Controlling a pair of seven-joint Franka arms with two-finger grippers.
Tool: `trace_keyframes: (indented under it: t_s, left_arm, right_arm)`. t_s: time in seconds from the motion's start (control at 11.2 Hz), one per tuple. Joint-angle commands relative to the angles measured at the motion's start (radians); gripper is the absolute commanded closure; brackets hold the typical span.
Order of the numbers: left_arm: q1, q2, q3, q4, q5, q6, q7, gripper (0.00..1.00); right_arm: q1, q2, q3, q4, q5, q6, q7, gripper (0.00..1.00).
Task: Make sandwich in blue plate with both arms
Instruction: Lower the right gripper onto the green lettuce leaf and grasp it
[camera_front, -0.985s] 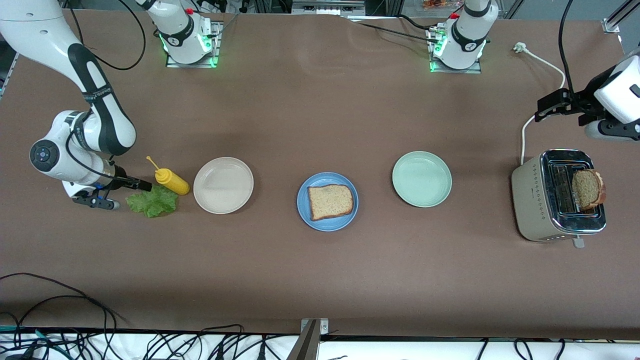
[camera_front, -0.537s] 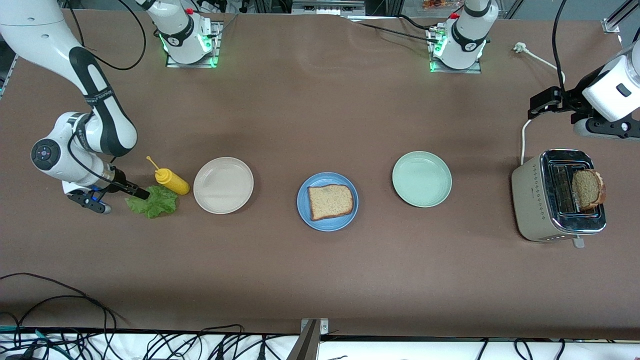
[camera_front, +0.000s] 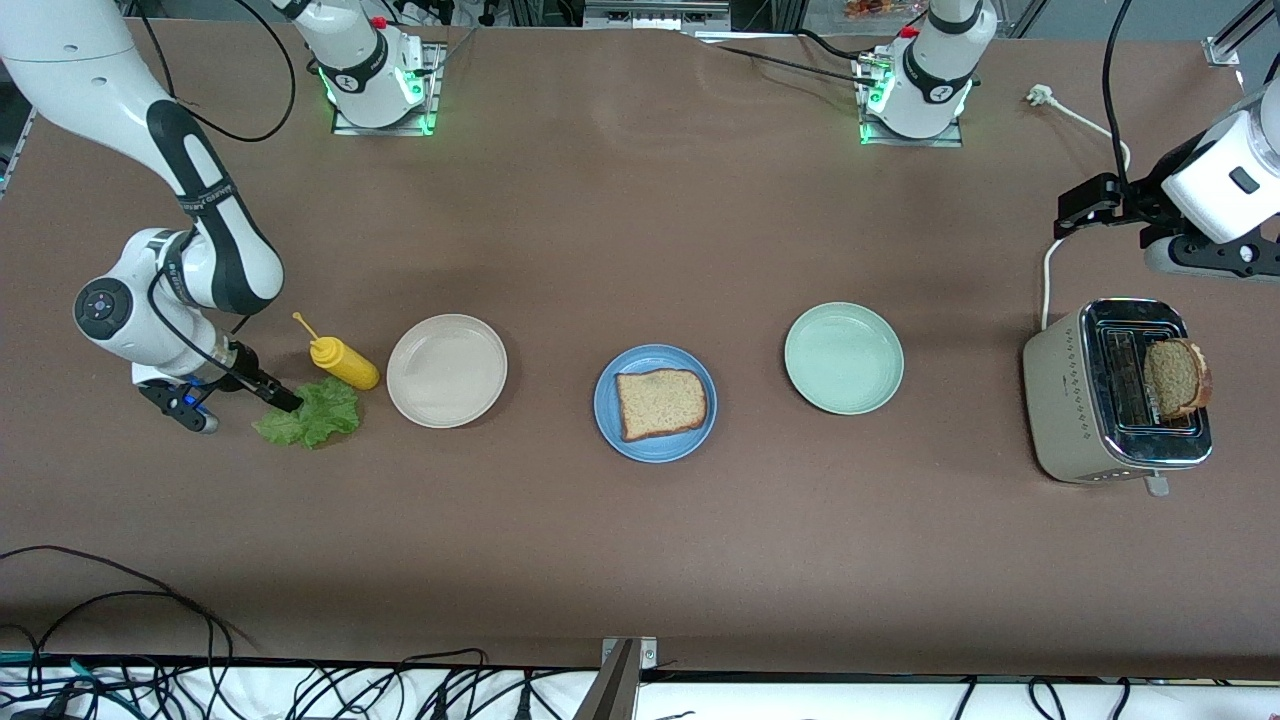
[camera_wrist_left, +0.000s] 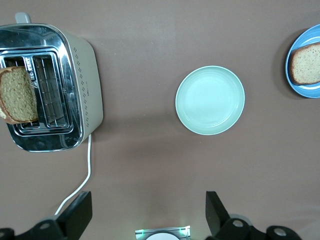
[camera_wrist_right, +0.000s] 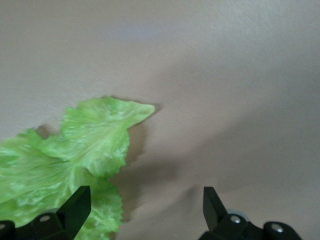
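Note:
The right gripper's fingers span mostly table beside the leaf's edge. The right gripper needs to move toward the leaf's middle (camera_front: 314, 415) (camera_wrist_right: 67, 162) before it closes on the lettuce.
One brown bread slice (camera_front: 660, 403) lies on the blue plate (camera_front: 612, 425) at the table's middle. A second slice (camera_front: 1175, 378) stands up out of the toaster (camera_front: 1070, 400) at the left arm's end. The green lettuce leaf (camera_front: 312, 414) lies on the table at the right arm's end. My right gripper (camera_front: 240, 408) is open and low at the leaf's edge, one finger over the lettuce (camera_wrist_right: 75, 150), nothing gripped. My left gripper (camera_front: 1140, 230) hangs open and empty high above the table beside the toaster (camera_wrist_left: 87, 85).
A yellow mustard bottle (camera_front: 340, 362) lies right beside the lettuce, then a beige plate (camera_front: 447, 370). A pale green plate (camera_front: 843, 358) sits between the blue plate and the toaster. The toaster's white cord (camera_front: 1048, 275) runs toward the arms' bases.
The right gripper has come down onto the lettuce's edge and nudged the leaf slightly toward the front camera. The left gripper has sunk a little.

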Motion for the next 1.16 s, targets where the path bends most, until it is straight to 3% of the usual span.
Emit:
trace_keyframes:
  t_s: [0.0,0.54,0.63,0.81,1.07]
  left_arm:
    - [-0.002,-0.018,-0.001,-0.025,0.018,0.029,0.013,0.0]
    - [-0.01,-0.017,-0.001,-0.023,0.012,0.041,0.014,0.0]
    - [-0.01,-0.017,-0.001,-0.023,0.012,0.041,0.014,0.0]
    - [-0.011,-0.017,-0.001,-0.023,0.014,0.041,0.014,0.0]
    - [-0.011,-0.015,-0.001,-0.023,0.012,0.041,0.014,0.0]
  right_arm:
    - [-0.007,-0.042,0.033,0.004,-0.002,0.009,0.016,0.0]
    - [-0.009,-0.012,0.058,0.011,-0.003,0.031,0.017,0.0]
    - [-0.009,-0.007,0.06,0.013,-0.001,0.033,0.019,0.03]
    - [-0.009,0.008,0.07,0.033,0.001,0.032,0.022,0.31]
    - [-0.009,0.019,0.081,0.042,-0.001,0.033,0.043,0.34]
